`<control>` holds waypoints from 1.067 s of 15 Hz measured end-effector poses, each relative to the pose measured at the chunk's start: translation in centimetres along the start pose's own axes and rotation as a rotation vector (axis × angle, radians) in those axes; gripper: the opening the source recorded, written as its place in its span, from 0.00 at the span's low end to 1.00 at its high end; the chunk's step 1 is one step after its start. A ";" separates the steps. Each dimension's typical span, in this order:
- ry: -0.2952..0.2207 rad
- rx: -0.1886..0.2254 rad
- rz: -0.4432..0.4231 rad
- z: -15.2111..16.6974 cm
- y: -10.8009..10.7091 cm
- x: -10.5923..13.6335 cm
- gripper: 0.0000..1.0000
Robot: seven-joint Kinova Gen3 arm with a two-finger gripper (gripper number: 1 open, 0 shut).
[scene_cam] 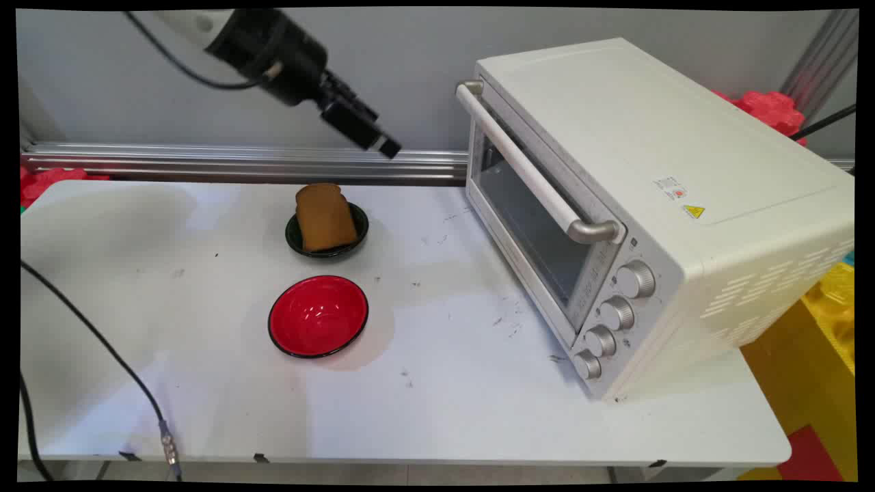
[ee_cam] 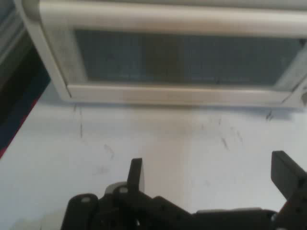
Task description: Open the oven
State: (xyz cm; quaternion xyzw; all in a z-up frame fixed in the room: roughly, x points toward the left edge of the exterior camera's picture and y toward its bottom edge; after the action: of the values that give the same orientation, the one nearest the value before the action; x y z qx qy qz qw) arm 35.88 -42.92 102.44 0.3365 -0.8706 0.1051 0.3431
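Next, my gripper needs to close and hook its shut fingers behind the long handle bar near its middle, to swing the oven door open.
My black gripper hangs high above the table's back, pointing right and down toward the white toaster oven. In the hand view the gripper is open, with bare table between its fingers. The oven's shut glass door and its handle fill the top of that view. Below and left of the gripper, a slice of brown toast leans in a small dark bowl. An empty red bowl sits in front of it.
The oven has several silver knobs on its near right end and a long handle across the door. A black cable trails over the table's left front. A metal rail runs along the wall.
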 end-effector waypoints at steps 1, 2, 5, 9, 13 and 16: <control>0.011 0.001 -0.002 0.2 0.3 1.0 1.00; 0.020 0.002 -0.004 0.3 0.6 2.0 1.00; 0.031 -0.005 -0.013 0.9 1.5 4.4 1.00; 0.037 -0.014 -0.010 1.6 2.2 7.0 1.00; 0.030 -0.020 0.003 2.0 2.6 8.5 1.00; 0.020 -0.024 0.018 2.2 2.7 9.1 0.00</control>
State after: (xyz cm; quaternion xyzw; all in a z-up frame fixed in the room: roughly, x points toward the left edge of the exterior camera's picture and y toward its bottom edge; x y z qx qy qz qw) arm 28.03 -46.49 107.04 0.3235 -0.8713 0.1009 0.3550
